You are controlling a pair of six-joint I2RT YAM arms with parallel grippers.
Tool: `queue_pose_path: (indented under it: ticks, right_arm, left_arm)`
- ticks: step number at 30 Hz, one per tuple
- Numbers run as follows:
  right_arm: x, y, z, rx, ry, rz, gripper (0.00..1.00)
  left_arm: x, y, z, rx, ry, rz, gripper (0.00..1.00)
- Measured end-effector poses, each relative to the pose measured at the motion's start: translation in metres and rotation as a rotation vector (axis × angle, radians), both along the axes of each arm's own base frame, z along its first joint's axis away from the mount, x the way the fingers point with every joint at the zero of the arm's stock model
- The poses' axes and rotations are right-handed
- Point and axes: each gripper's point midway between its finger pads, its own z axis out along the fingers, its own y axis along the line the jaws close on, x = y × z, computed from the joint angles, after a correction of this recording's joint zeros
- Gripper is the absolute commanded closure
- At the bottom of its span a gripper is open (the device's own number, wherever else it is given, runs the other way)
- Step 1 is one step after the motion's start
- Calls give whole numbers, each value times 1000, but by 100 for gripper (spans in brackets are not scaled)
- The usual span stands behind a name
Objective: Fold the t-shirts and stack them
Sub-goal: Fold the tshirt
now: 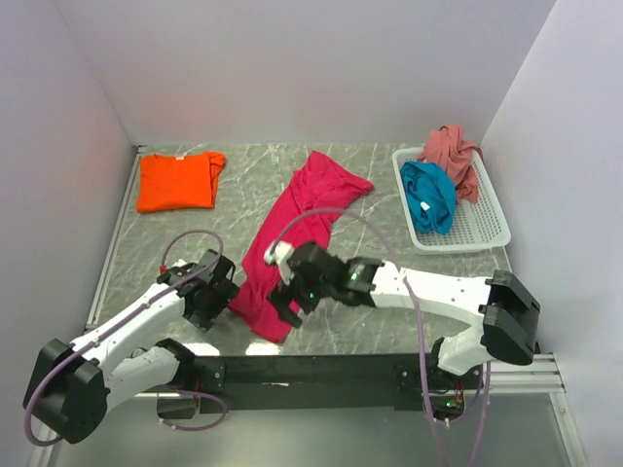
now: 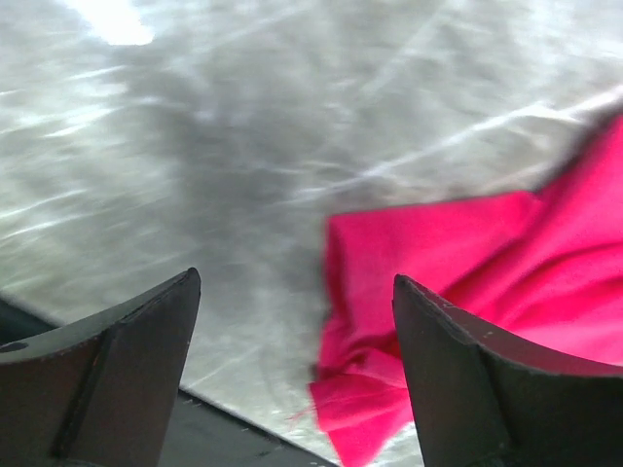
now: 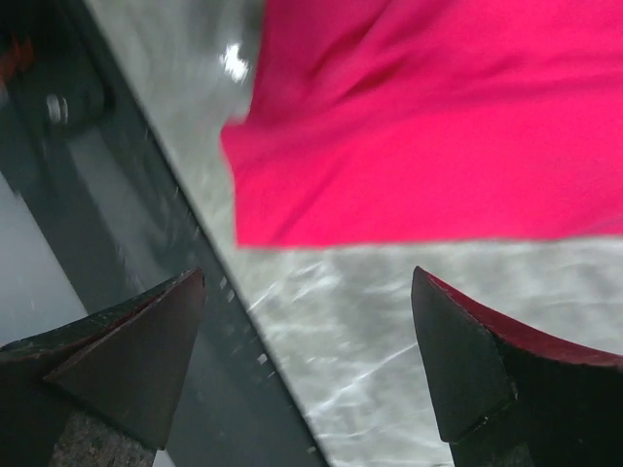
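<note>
My right gripper grabs the magenta-red t-shirt by the hem corner at its near end next. Then I fold that end over.
The magenta-red t-shirt lies in a long crumpled strip down the middle of the table. My left gripper is open and empty just left of its near end, whose corner shows in the left wrist view. My right gripper is open and empty over the shirt's near right edge; the right wrist view shows the hem just beyond the fingertips. The orange t-shirt lies folded at the far left. The teal t-shirt and the dusty pink t-shirt lie bunched in the basket.
The white mesh basket stands at the far right. The table's dark front edge runs close under both grippers. White walls close in the table on three sides.
</note>
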Motion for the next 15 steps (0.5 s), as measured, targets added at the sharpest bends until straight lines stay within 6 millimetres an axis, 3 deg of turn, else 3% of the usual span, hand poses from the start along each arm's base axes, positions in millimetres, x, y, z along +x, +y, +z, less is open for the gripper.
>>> queue_pose_path:
  ticks: [3, 5, 7, 12, 15]
  right_arm:
    - [-28, -1, -26, -56, 30, 34, 11]
    - [-38, 4, -34, -64, 35, 48, 11]
    - [-44, 14, -41, -63, 29, 66, 12]
    - [-51, 32, -76, -119, 10, 95, 16]
    - [-51, 33, -99, -171, 19, 96, 21]
  left_arm:
    - [12, -9, -1, -26, -32, -42, 23]
    - [18, -14, -5, -42, -43, -61, 35]
    - [20, -16, -11, -45, -33, -77, 49]
    - [24, -16, -21, -48, -3, -89, 70]
    - [25, -18, -22, -52, -6, -97, 94]
